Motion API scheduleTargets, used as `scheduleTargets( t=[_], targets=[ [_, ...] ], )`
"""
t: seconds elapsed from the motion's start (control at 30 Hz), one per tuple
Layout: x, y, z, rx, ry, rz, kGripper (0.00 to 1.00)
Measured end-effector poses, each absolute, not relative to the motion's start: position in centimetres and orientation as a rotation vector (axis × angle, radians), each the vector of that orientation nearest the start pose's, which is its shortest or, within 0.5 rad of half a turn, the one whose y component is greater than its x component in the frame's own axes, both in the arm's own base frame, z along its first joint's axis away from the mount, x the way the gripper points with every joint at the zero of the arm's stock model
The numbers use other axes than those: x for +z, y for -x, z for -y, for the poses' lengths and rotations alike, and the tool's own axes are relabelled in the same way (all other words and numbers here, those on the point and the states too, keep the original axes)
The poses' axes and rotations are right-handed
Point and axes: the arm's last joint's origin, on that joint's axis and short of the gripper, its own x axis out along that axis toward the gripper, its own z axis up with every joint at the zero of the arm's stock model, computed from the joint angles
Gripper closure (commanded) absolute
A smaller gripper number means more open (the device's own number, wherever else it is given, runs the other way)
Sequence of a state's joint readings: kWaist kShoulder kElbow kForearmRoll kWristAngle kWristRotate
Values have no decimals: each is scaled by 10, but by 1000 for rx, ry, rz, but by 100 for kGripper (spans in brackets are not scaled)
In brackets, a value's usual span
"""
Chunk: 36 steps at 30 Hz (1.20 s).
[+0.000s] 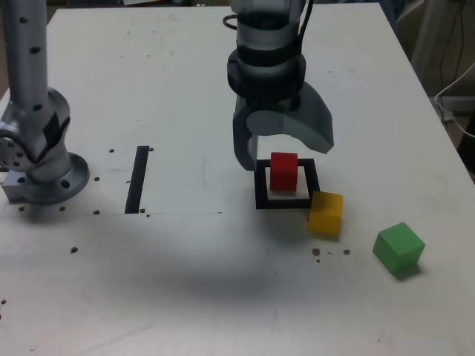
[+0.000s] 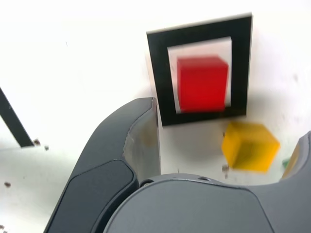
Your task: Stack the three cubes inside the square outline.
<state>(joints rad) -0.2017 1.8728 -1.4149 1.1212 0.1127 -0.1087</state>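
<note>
The yellow cube (image 1: 326,213) should go onto the red cube (image 1: 283,172) inside the outline, so my gripper needs to grab the yellow cube by two opposite sides next.
The red cube (image 1: 283,172) (image 2: 201,83) stands inside the square outline (image 1: 261,200) (image 2: 158,73), on its white centre. My gripper (image 1: 284,152) (image 2: 221,145) hovers just above and behind it, open, with nothing between its jaws. The yellow cube (image 1: 326,213) (image 2: 250,146) rests on the table, touching or nearly touching the outline's near corner on the exterior view's right. Further to the exterior view's right and nearer the front lies the green cube (image 1: 398,248), apart from the others.
A straight black strip (image 1: 137,179) (image 2: 12,121) lies on the white table (image 1: 223,282), at the exterior view's left of the outline. The arm's grey base (image 1: 41,148) stands at the far left. Small dark specks dot the tabletop.
</note>
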Motion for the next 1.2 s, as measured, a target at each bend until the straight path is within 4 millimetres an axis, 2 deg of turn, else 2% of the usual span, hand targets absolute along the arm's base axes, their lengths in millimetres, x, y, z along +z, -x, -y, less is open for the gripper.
scheduleTargets(
  t=[0.2,0.4,0.77,1.2],
  targets=[
    [289,-329,86,-7,-188,-1538,1],
    [291,-346,108,-43,-231,-1580,1],
    [254,-369,121,-78,-259,-1636,1],
    [229,-380,125,-88,-272,-1678,14]
  ],
)
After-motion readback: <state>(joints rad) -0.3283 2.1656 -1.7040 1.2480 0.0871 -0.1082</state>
